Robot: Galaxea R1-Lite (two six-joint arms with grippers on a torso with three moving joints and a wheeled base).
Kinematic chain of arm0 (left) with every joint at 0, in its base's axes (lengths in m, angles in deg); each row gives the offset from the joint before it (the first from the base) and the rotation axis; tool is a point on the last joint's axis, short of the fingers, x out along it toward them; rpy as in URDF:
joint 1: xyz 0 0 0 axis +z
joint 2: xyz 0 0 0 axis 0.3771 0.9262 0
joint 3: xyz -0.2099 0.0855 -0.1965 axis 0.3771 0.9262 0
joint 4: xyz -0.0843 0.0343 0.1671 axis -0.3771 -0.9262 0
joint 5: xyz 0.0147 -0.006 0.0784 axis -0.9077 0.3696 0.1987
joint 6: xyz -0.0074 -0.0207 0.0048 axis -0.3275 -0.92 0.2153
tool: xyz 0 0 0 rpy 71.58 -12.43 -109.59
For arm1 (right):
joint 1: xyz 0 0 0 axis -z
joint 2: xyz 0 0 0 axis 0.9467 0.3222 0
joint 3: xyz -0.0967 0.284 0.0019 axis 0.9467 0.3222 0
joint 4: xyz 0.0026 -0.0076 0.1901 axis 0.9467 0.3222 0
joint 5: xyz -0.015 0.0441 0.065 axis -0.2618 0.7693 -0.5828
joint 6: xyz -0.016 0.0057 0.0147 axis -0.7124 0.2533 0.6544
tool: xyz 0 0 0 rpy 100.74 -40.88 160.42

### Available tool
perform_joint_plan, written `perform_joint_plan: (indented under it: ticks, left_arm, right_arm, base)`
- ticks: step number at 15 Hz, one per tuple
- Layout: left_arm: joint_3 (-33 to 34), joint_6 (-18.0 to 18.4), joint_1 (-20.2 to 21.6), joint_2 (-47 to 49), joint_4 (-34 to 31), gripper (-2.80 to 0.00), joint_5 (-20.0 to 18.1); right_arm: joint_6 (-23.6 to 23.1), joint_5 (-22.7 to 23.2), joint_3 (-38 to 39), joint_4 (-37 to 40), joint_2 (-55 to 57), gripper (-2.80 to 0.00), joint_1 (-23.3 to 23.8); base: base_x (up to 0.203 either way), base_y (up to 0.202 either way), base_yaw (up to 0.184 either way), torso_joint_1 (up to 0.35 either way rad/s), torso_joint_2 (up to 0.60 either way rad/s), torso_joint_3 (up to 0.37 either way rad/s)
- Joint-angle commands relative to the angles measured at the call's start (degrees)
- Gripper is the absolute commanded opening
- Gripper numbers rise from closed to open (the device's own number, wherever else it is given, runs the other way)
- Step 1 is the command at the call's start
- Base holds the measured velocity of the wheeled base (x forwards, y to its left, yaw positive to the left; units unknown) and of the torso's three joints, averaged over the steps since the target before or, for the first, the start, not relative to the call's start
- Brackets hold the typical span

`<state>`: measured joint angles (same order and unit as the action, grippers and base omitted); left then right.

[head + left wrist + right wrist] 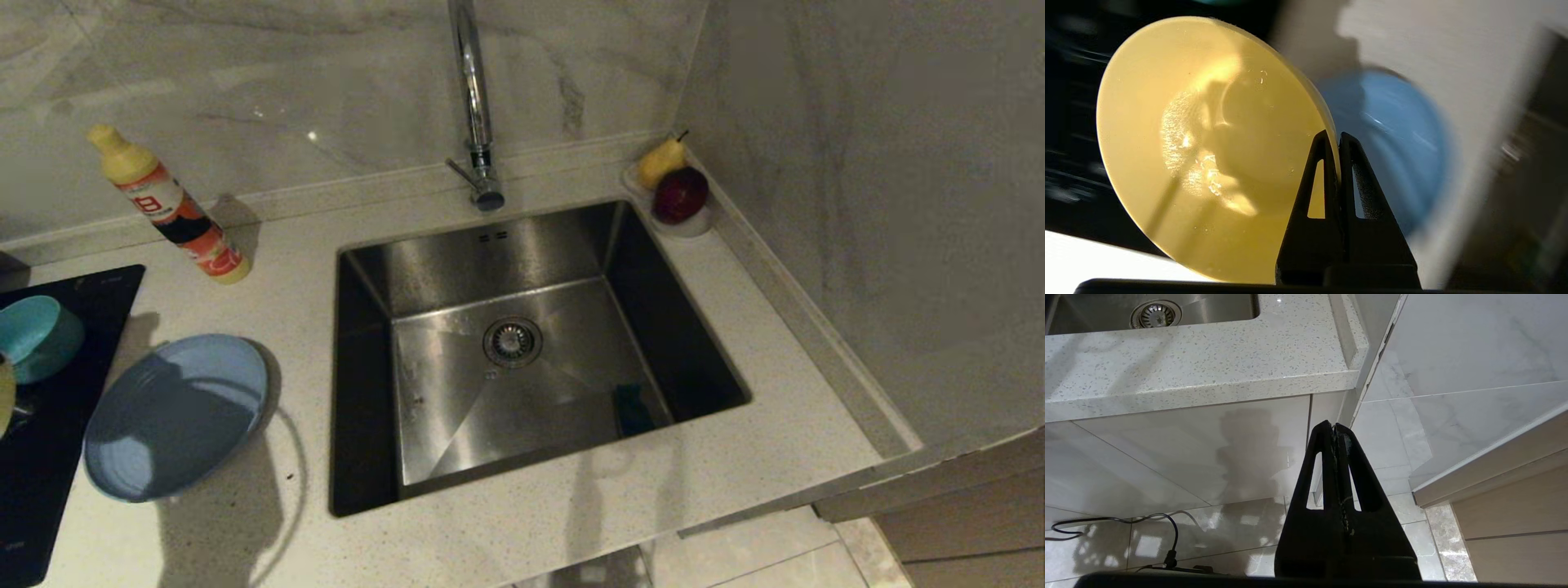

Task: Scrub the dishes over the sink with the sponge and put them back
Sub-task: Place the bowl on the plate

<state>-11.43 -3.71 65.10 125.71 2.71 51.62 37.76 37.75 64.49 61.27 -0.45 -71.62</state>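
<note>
The yellow bowl (pixel 4 394) is hanging tilted beside the pale blue plate, so I need to move the bowl about 12 cm across, over that plate, and lower it about 8 cm before I open my left gripper.
My left gripper (pixel 1334 136) is shut on the rim of the yellow bowl (pixel 1208 151), which hangs tilted above the black cooktop (pixel 49 457); only a sliver of that bowl (pixel 4 394) shows at the head view's left edge. The pale blue plate (pixel 175 416) lies on the counter left of the sink (pixel 457 245) and appears behind the bowl as the plate (pixel 1396 143). The teal bowl (pixel 33 339) sits on the cooktop. The sponge (pixel 633 408), dark green side showing, lies at the sink's front right. My right gripper (pixel 1334 426) is shut and empty, parked in front of the counter edge.
A tall chrome tap (pixel 473 106) rises behind the sink. A detergent bottle (pixel 167 204) stands at the back left. A small dish holds a pear (pixel 661 159) and a red apple (pixel 680 194) in the back right corner. A wall bounds the right side.
</note>
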Motion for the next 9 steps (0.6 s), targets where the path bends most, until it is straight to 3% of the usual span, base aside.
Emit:
perform_joint_plan:
  ticks: [1, 5, 9]
  left_arm:
    - [-1.8, -1.2, -6.6, -6.1, -3.8, -2.8, -0.1]
    - [0.2, -5.5, -14.4, -2.8, -4.0, -2.8, 1.5]
    - [2.5, -5.3, -20.0, 3.2, 0.3, -2.8, 7.0]
  right_arm:
    - [0.0, 0.1, 0.0, 0.0, -0.1, -2.8, 0.0]
    - [-0.1, 0.1, 0.0, 0.0, -0.1, -2.8, 0.0]
    - [0.0, 0.1, 0.0, 0.0, -0.1, -2.8, 0.0]
  base:
    - [0.0, 0.0, 0.0, 0.0, 0.0, 0.0]
    - [0.0, 0.0, 0.0, 0.0, 0.0, 0.0]
    - [0.0, 0.0, 0.0, 0.0, 0.0, 0.0]
